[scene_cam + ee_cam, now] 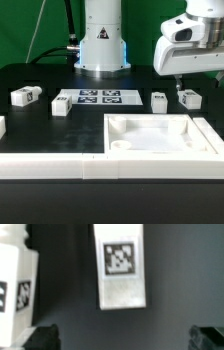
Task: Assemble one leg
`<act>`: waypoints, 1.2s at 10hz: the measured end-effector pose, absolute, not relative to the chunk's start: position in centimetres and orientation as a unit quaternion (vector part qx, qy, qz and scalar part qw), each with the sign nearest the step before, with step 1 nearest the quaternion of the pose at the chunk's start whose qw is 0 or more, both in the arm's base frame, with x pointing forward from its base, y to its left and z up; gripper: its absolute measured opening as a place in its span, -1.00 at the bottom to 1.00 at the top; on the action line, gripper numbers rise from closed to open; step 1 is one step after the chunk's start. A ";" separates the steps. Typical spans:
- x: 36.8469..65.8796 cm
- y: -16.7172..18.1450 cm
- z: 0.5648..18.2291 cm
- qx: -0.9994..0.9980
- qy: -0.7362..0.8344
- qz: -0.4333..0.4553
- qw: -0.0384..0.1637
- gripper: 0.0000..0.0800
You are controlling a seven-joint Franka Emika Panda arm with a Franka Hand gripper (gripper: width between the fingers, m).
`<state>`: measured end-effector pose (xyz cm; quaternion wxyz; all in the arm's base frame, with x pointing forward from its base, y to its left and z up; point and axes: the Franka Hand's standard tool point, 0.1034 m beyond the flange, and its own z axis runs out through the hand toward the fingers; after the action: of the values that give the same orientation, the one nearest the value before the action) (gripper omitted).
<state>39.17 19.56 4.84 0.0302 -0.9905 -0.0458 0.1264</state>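
The gripper isn't ready to close: its fingers stop short of the white leg's near end and would miss now, so it needs to move about 4 cm down and about 3 cm across, over the leg, first and then close on it.
Four small white legs with square tags lie on the black table in the exterior view: two on the left and two on the right. My gripper hovers just above the right pair. In the wrist view a leg lies lengthwise, tag up, beyond my open gripper. Its dark fingertips stand wide apart with only bare table between them. Another leg shows at the picture's edge.
The marker board lies at the table's middle in front of the robot base. The large white square panel with a raised rim lies at the front right. A long white strip runs along the front.
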 end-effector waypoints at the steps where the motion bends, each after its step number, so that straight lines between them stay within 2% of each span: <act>1: 39.2 19.5 4.8 -0.986 -0.044 0.159 0.026 0.62; 2: 38.7 19.3 4.9 -0.973 -0.045 0.225 0.018 0.62; 3: 39.3 19.4 4.6 -0.967 -0.038 0.251 0.016 0.62; 5: 38.3 19.2 3.7 -0.946 -0.029 0.323 0.004 0.62; 7: 37.7 19.1 3.5 -0.912 -0.031 0.409 -0.007 0.62; 9: 37.1 19.3 2.3 -0.888 -0.032 0.458 -0.014 0.62; 12: 36.6 19.5 1.1 -0.891 -0.033 0.453 -0.013 0.62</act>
<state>36.59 19.53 1.08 -0.0131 -0.8910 -0.0326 0.4526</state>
